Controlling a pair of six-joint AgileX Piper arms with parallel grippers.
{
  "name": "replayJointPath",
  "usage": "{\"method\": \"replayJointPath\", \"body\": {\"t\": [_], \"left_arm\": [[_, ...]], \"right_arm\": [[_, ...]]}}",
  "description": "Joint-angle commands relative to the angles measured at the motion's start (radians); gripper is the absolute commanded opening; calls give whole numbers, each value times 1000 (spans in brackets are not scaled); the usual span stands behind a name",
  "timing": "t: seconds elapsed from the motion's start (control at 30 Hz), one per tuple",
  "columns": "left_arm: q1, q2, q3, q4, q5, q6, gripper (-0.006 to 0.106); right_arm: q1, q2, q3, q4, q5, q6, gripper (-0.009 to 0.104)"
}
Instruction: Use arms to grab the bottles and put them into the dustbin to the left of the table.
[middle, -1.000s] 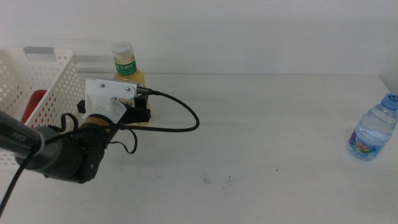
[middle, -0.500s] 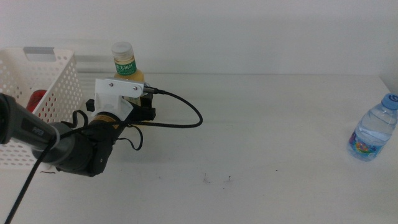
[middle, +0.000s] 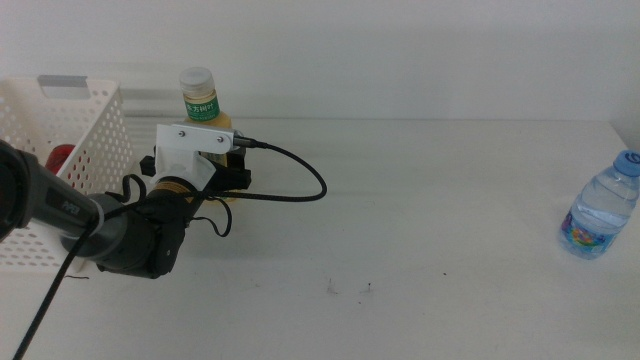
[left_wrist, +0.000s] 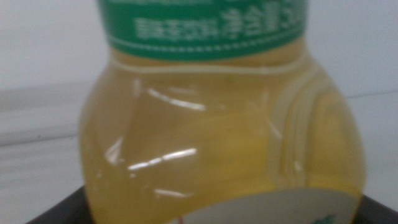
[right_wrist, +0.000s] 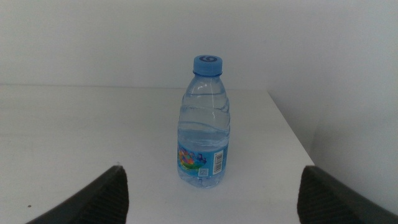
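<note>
The yellow-tea bottle's (middle: 202, 100) body is between my left gripper's fingers, below the green label, so they would hold the bottle if they closed now. My left gripper should close on the bottle.
The yellow-tea bottle (middle: 202, 100) with white cap and green label stands at the back left of the table (middle: 420, 200). My left gripper (middle: 232, 178) is at its lower body. In the left wrist view the bottle (left_wrist: 217, 137) fills the picture, with my left gripper (left_wrist: 217, 210) open and one jaw low at each side of it. The small clear water bottle (middle: 598, 212) with blue cap stands upright at the right edge. My right gripper (right_wrist: 212, 173) is open and faces that bottle (right_wrist: 205, 130) from a distance; it is out of the middle view.
The white perforated basket (middle: 95, 125) stands at the left, close beside the tea bottle, with a red can (middle: 60, 158) showing inside. A black cable (middle: 300, 180) loops from my left wrist over the table. The table's right edge runs just past the water bottle.
My left arm has moved forward and a little right, bringing its gripper in around the tea bottle's body. The bottles have not moved.
</note>
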Motion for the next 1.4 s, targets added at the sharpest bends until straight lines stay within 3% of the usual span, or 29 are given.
{"method": "replayJointPath", "body": {"t": [0.0, 0.13, 0.37, 0.57, 0.93, 1.37], "left_arm": [[1, 2, -7, -25, -12, 4, 93], [9, 2, -7, -20, -12, 4, 84], [24, -2, -7, 40, -12, 6, 52], [24, -63, 6, 37, 25, 6, 34], [22, -332, 182, 40, 137, -4, 33], [22, -718, 45, 74, 923, -23, 33]], "right_arm": [[-7, -5, 4, -7, -9, -4, 91], [-7, -5, 4, -7, -9, -4, 91], [-7, -5, 4, -7, -9, -4, 91], [-7, -5, 4, -7, -9, -4, 91], [-7, -5, 4, -7, -9, -4, 91], [-7, -5, 4, -7, -9, -4, 91]]}}
